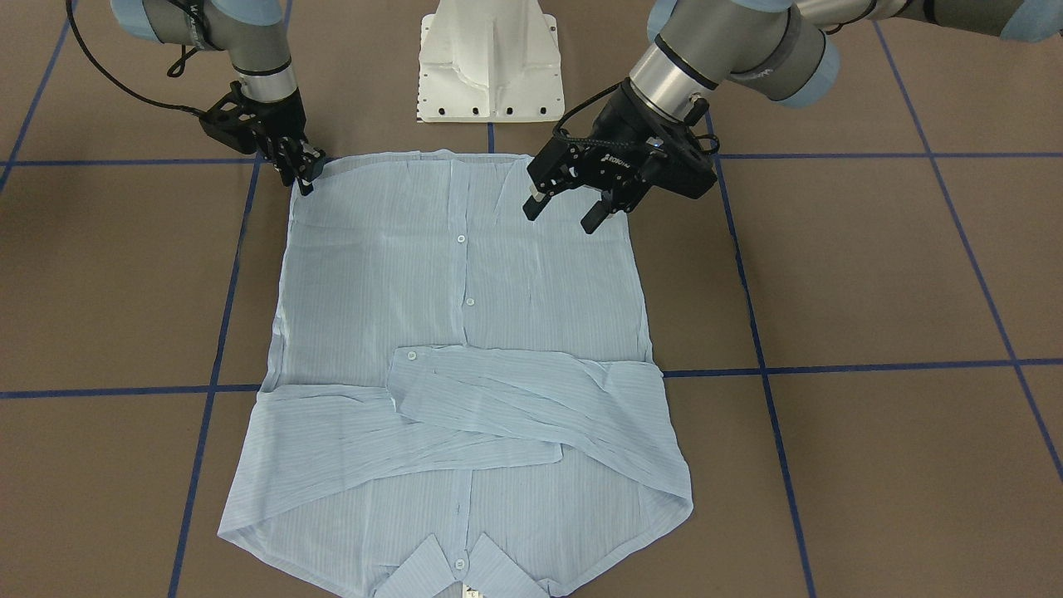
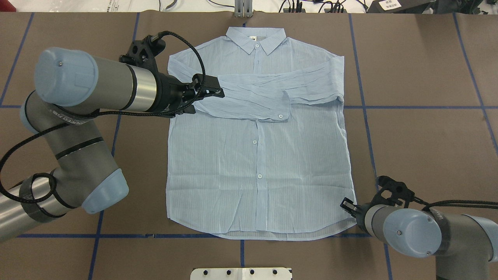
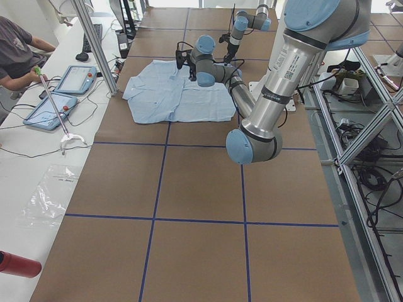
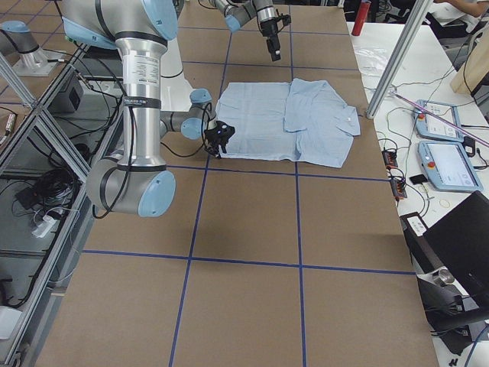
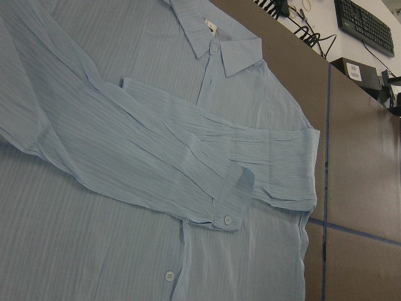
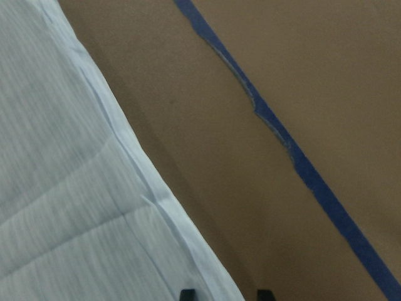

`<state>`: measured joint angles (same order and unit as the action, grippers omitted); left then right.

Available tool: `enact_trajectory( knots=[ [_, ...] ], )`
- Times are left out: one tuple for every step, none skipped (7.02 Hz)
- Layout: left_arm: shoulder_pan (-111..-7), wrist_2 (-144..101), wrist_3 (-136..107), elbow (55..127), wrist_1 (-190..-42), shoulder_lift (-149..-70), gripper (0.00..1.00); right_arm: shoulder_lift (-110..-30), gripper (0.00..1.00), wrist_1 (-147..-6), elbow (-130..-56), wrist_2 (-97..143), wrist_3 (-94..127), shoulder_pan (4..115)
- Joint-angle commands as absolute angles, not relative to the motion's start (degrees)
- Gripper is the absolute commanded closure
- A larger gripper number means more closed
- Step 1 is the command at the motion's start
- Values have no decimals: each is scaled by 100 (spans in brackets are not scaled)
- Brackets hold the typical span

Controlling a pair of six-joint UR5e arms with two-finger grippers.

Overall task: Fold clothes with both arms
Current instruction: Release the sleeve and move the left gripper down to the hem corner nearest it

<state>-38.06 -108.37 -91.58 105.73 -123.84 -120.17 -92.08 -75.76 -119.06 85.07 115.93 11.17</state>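
My right gripper is going to fold the shirt's lower half over, so it should next grab the shirt by its hem corner at the side seam [image 6: 213, 282].
The pale-blue striped shirt [image 1: 465, 274] lies flat on the brown table, front up and buttoned, with its collar [image 2: 256, 39] on the far side from me. Both sleeves are folded across the chest [image 2: 249, 97]. My left gripper [image 1: 565, 214] is open and empty, and hangs well above the shirt's left half; its wrist view looks down on the folded sleeves [image 5: 188, 163]. My right gripper [image 1: 303, 174] is low at the shirt's near right hem corner [image 2: 348, 206]. In its wrist view the fingertips [image 6: 187, 293] stand apart, with the hem edge [image 6: 156, 200] between them.
The white pedestal base [image 1: 490, 66] stands at the near table edge, just behind the hem. Blue tape lines [image 2: 428, 107] cross the table. An operator [image 3: 16, 53] with tablets sits at a side bench beyond the collar end.
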Motion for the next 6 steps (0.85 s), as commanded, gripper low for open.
enact_trajectory(
  knots=[
    [-3806,-10837,-9158,10573,-12384,-12015,4,-9211,100,-7576,-11944,8525,11593,1116],
    [-3806,-10837,-9158,10573,-12384,-11997,4,-9228,100,-7576,-12049,8534,11593,1134],
    [-3788,-10837,-9202,10625,-12375,-11927,4,-9316,100,-7576,-12198,8560,11593,1142],
    [-3562,-10724,-9211,11026,-12157,-11309,4,-9395,100,-7576,-12330,8700,11593,1256],
    [-2959,-9983,-9237,11726,-11868,-10528,6,-9395,100,-7576,-12392,8771,11593,1318],
    [-2379,-9532,-9533,12038,-11691,-9964,7,-9387,100,-7567,-12401,8771,11593,1327]
  ],
)
